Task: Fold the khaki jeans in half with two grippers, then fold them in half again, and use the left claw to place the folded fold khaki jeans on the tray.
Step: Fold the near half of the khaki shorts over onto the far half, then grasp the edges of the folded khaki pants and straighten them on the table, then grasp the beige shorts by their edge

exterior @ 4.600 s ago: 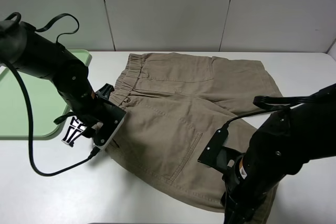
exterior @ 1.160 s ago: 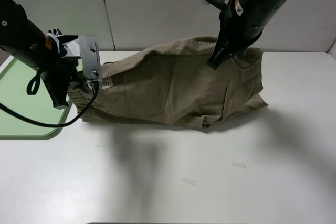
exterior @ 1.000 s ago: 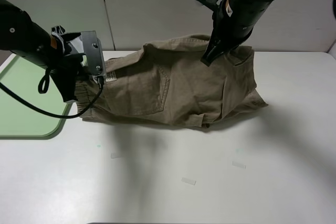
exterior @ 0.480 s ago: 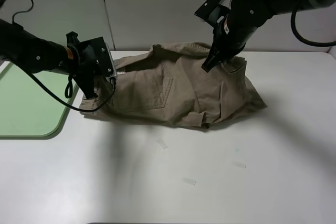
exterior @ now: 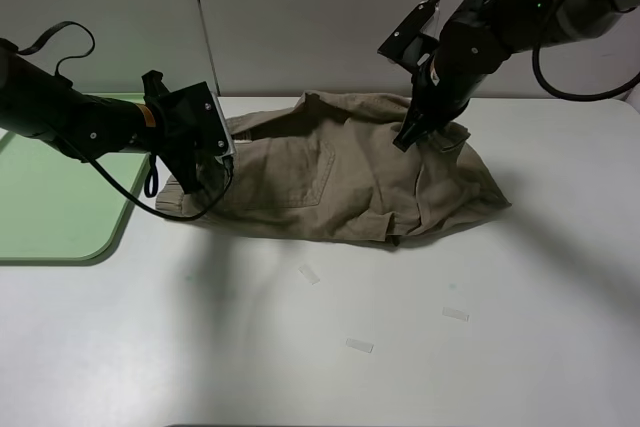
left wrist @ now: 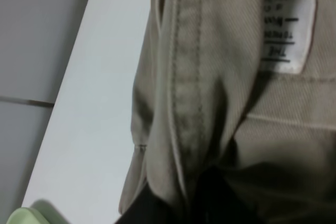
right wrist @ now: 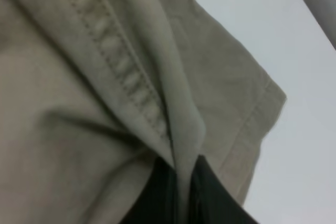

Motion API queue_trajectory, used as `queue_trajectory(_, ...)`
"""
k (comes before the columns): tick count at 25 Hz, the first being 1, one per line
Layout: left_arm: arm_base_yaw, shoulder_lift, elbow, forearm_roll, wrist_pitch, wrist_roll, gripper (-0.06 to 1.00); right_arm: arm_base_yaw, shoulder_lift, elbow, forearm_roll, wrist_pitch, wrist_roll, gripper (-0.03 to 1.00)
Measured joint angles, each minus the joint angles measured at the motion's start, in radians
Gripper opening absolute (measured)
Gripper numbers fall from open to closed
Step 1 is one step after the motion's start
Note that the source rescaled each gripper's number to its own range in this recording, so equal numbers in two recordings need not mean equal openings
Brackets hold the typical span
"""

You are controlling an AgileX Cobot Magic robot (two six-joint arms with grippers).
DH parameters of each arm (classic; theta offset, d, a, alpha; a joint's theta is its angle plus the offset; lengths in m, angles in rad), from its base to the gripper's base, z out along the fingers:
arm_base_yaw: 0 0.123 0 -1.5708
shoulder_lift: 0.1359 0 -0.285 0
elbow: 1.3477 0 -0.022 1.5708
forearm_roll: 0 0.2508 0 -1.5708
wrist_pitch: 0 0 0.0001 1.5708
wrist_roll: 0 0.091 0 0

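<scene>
I should open my left gripper now, because the waistband in my fingers lines up over the lower layer's end and would stay there.
The khaki jeans lie folded over on the white table, a patch pocket facing up. My left gripper is shut on the waistband end at the left, low over the table. In the left wrist view the waistband fabric with a white label is pinched between the jaws. My right gripper is shut on the hem at the top right of the jeans. The right wrist view shows the stitched hem running into the jaws. The mint-green tray lies at the far left.
Small white tape scraps lie on the table in front of the jeans. A grey panelled wall stands behind. The left arm's black cable hangs over the tray's edge.
Both grippers have carried their held edges from the near side over to the far side, folding the jeans in half. In the last second both have come down toward the table.
</scene>
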Motion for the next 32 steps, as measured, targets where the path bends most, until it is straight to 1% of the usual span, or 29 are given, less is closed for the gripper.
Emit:
queue_trajectory(4, 0.0, 0.0, 0.0, -0.003, -0.011, 0.0, 0.0, -0.038, 0.0, -0.001, -0.001, -0.002, 0.0, 0.0)
queue_trajectory(7, 0.0, 0.0, 0.0, -0.004, -0.014, 0.0, 0.0, -0.043, 0.0, -0.001, -0.001, -0.008, 0.0, 0.0)
queue_trajectory(8, 0.0, 0.0, 0.0, -0.01, -0.014, 0.0, 0.0, -0.043, 0.0, -0.001, -0.001, -0.011, 0.0, 0.01)
queue_trajectory(9, 0.0, 0.0, 0.0, -0.017, -0.014, 0.0, 0.0, -0.043, 0.0, -0.001, -0.001, -0.012, 0.0, 0.05)
queue_trajectory(10, 0.0, 0.0, 0.0, -0.03, -0.014, 0.001, 0.01, -0.043, 0.0, -0.001, -0.001, -0.012, 0.0, 0.12)
queue_trajectory(11, 0.0, 0.0, 0.0, -0.047, -0.014, 0.001, 0.02, -0.044, 0.0, -0.001, -0.001, -0.012, 0.003, 0.26)
queue_trajectory(12, 0.0, 0.0, 0.0, -0.064, -0.014, 0.001, 0.04, -0.045, 0.0, -0.001, -0.001, -0.012, 0.009, 0.48)
queue_trajectory(13, 0.0, 0.0, 0.0, -0.083, -0.014, 0.001, 0.09, -0.046, 0.0, -0.001, -0.001, -0.011, 0.016, 0.69)
queue_trajectory(14, 0.0, 0.0, 0.0, -0.109, -0.014, 0.001, 0.2, -0.048, 0.0, -0.001, -0.001, -0.011, 0.028, 0.8)
queue_trajectory(15, 0.0, 0.0, 0.0, -0.133, -0.014, 0.001, 0.31, -0.048, 0.0, -0.001, -0.001, -0.011, 0.04, 0.88)
queue_trajectory(16, 0.0, 0.0, 0.0, -0.154, -0.019, 0.001, 0.47, -0.048, 0.0, -0.001, -0.001, -0.011, 0.046, 0.93)
queue_trajectory(17, 0.0, 0.0, 0.0, -0.179, -0.029, 0.001, 0.65, -0.048, 0.0, -0.001, -0.001, -0.011, 0.051, 0.96)
queue_trajectory(18, 0.0, 0.0, 0.0, -0.199, -0.043, 0.001, 0.77, -0.048, 0.0, -0.001, -0.002, -0.011, 0.055, 0.98)
queue_trajectory(19, 0.0, 0.0, 0.0, -0.212, -0.063, 0.001, 0.86, -0.048, 0.0, -0.001, -0.003, -0.011, 0.057, 0.99)
queue_trajectory(21, 0.0, 0.0, 0.0, -0.223, -0.102, 0.001, 0.94, -0.048, 0.0, -0.001, -0.004, -0.011, 0.059, 1.0)
queue_trajectory(23, 0.0, 0.0, 0.0, -0.227, -0.123, 0.001, 0.98, -0.048, 0.0, -0.001, -0.004, -0.011, 0.06, 1.0)
queue_trajectory(25, 0.0, 0.0, 0.0, -0.227, -0.123, 0.001, 0.99, -0.048, -0.005, -0.001, -0.004, -0.008, 0.06, 1.0)
queue_trajectory(28, 0.0, -0.001, 0.0, -0.227, -0.103, 0.001, 1.0, -0.048, -0.04, -0.001, -0.002, 0.01, 0.06, 1.0)
queue_trajectory(32, 0.0, -0.024, 0.001, -0.227, -0.075, 0.001, 1.0, -0.048, -0.115, -0.001, 0.037, 0.056, 0.06, 1.0)
